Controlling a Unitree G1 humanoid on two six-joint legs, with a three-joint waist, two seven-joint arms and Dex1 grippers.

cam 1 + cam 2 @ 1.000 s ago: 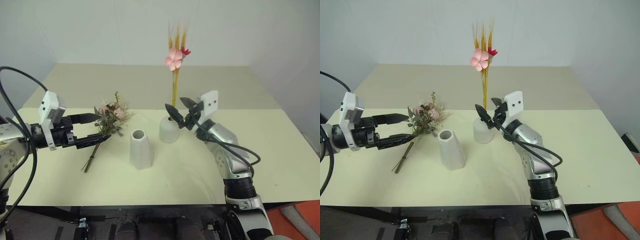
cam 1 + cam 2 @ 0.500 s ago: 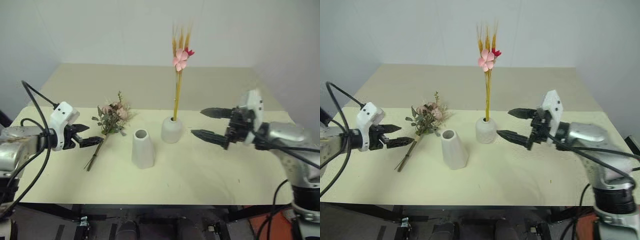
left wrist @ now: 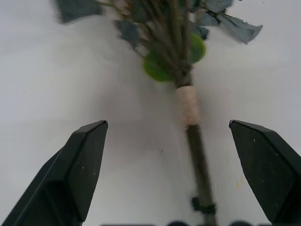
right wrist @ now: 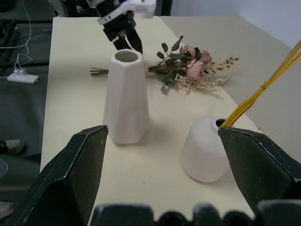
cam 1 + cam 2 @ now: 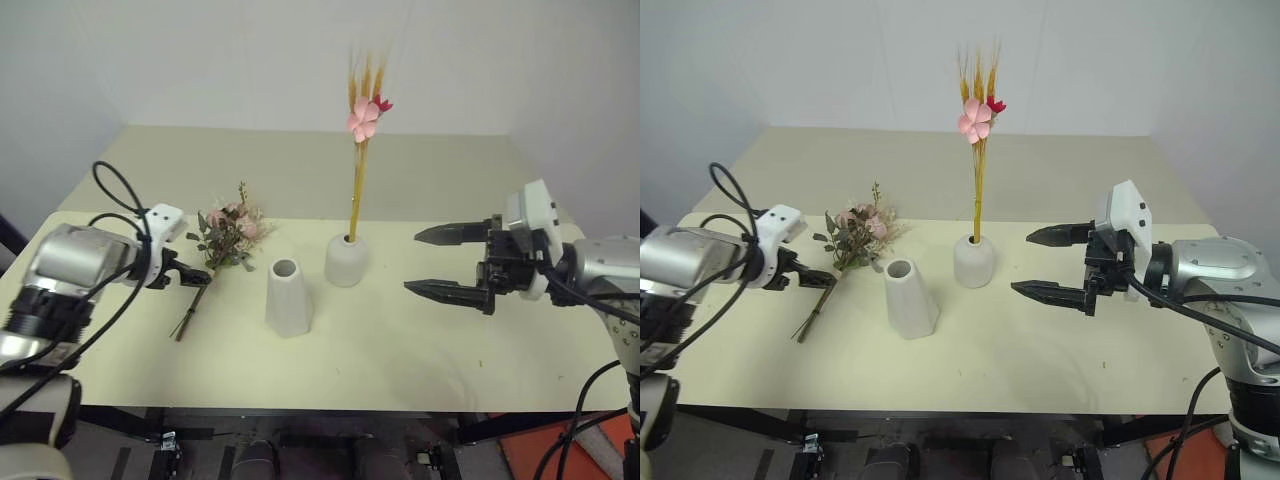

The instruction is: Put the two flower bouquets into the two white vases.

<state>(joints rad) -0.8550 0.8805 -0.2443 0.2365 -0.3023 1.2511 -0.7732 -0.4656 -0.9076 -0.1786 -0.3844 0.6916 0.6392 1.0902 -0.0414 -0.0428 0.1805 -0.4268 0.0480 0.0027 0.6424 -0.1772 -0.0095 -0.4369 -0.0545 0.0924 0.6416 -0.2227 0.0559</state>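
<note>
My left gripper will next hold the rose bouquet by the taped stem (image 3: 189, 106) just below the bouquet's head, because petals and leaves crowd the head.
The slim bouquet (image 5: 358, 150) of yellow stalks and pink-red blossoms stands upright in the rounded white vase (image 5: 346, 260). To its left the taller cone vase (image 5: 287, 297) stands with nothing in it. The bushy rose bouquet (image 5: 228, 235) lies flat on the table further left. My left gripper (image 5: 192, 278) is open and points down over its stems. In the left wrist view the taped stem (image 3: 189, 106) lies between the fingers (image 3: 87, 160), untouched. My right gripper (image 5: 450, 262) is open and holds nothing, level, well to the right of the rounded vase. It looks across at both vases (image 4: 126, 96).
A cream table (image 5: 400, 350) carries everything, with a second table surface (image 5: 300, 165) behind it up to the white wall. Bare tabletop lies in front of the vases and between the rounded vase and my right gripper. A black cable (image 5: 110, 180) loops over my left arm.
My right gripper let go of the slim bouquet's stalks and drew back to the right. My left gripper tipped downward and sank over the rose bouquet's stems.
</note>
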